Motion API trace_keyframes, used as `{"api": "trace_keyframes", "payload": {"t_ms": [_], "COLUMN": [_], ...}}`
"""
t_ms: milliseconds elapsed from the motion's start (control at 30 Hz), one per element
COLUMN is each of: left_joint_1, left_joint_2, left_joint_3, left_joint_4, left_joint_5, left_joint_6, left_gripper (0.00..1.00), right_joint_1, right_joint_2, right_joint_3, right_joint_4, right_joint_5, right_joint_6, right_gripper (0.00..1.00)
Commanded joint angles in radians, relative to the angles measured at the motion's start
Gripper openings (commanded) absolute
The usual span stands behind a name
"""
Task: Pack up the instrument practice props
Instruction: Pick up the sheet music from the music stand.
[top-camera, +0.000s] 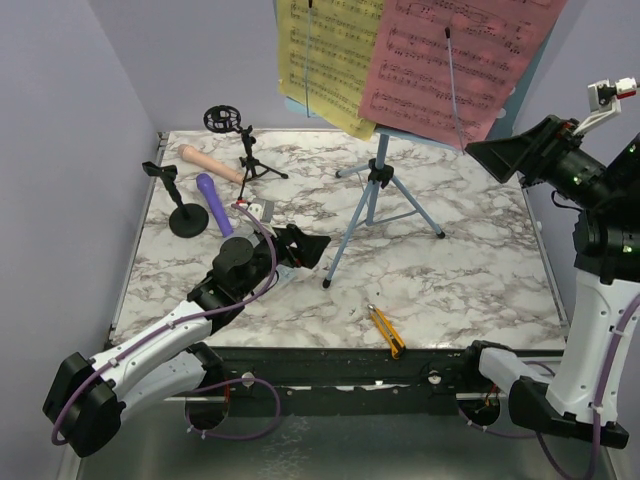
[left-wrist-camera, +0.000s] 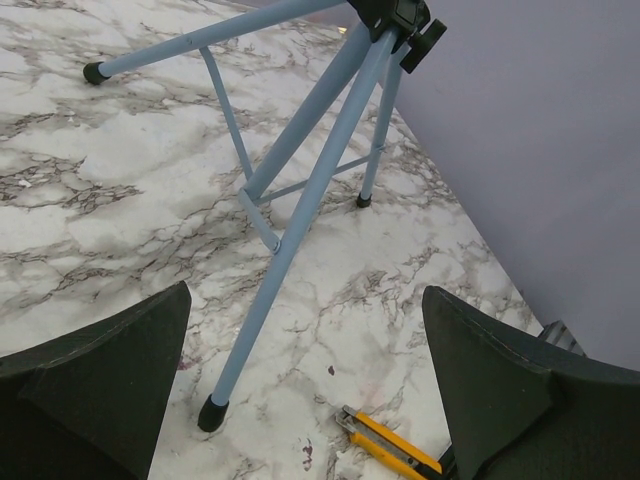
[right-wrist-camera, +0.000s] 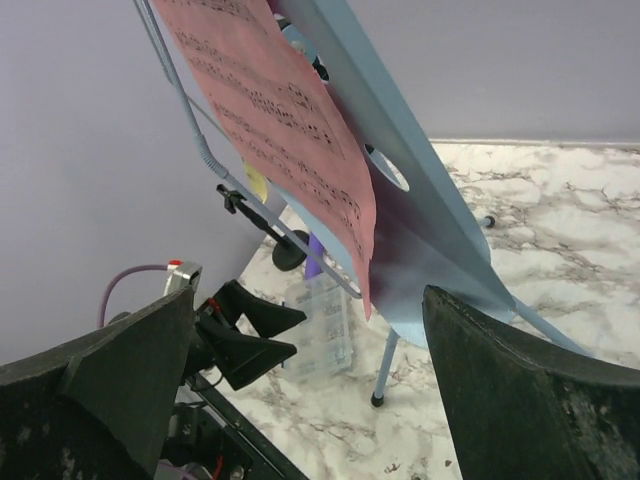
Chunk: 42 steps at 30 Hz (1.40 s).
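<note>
My right gripper should next grab the pink page (top-camera: 455, 60) by its loose side edge (top-camera: 498, 116), so the rest stays free to slide out of the wire clip.
The light-blue music rack (top-camera: 380, 195) stands mid-table on tripod legs and holds the yellow page (top-camera: 325, 55) and the pink page (top-camera: 455, 60). The beige microphone (top-camera: 210, 163), the purple microphone (top-camera: 213, 203), a round-base mic mount (top-camera: 185, 210) and a tripod mic mount (top-camera: 243, 150) sit at the back left. My left gripper (top-camera: 303, 248) is open and empty, low over the table beside the near tripod leg (left-wrist-camera: 270, 280). My right gripper (top-camera: 495, 157) is open and empty, raised beside the pink page's lower right edge (right-wrist-camera: 300, 150) and the rack (right-wrist-camera: 420, 210).
A clear plastic box (right-wrist-camera: 322, 325) lies under the left arm's wrist. A yellow-and-black utility knife (top-camera: 386, 332) lies near the front edge and shows in the left wrist view (left-wrist-camera: 395, 447). Grey walls close in the left, the back and the right.
</note>
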Motion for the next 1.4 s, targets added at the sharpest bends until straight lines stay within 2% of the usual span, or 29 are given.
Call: {"api": "trace_keyframes", "payload": {"t_ms": [0,133,533,1033,1167,1367], "left_joint_1": [0.003,0.005,0.005,0.005,0.005,0.005], "left_joint_2": [-0.028,-0.035,-0.030,-0.026,-0.028,-0.031], "left_joint_3": [-0.015,-0.020,-0.017,-0.010,-0.007,-0.008], "left_joint_4": [-0.002,-0.004,-0.004,-0.004,-0.004,-0.003], "left_joint_5": [-0.027,-0.033,-0.033,-0.031,-0.030,-0.029], "left_joint_6": [0.000,0.004,-0.003,-0.009,-0.012,-0.018], "left_gripper": [0.99,0.99,0.99,0.99,0.99,0.99], "right_joint_1": [-0.005,-0.005,-0.005,-0.004,-0.002,0.003], "right_joint_2": [0.015,0.029,0.084,0.153,0.177,0.210], "right_joint_3": [-0.006,-0.032,-0.079,-0.071,-0.033,0.025], "right_joint_4": [0.097,0.164,0.408,0.642,0.668,0.677], "right_joint_5": [-0.058,-0.062,-0.150,-0.204,-0.197,-0.184], "right_joint_6": [0.033,0.051,0.128,0.223,0.233,0.229], "right_gripper": [0.99,0.98,0.74,0.54,0.52,0.45]}}
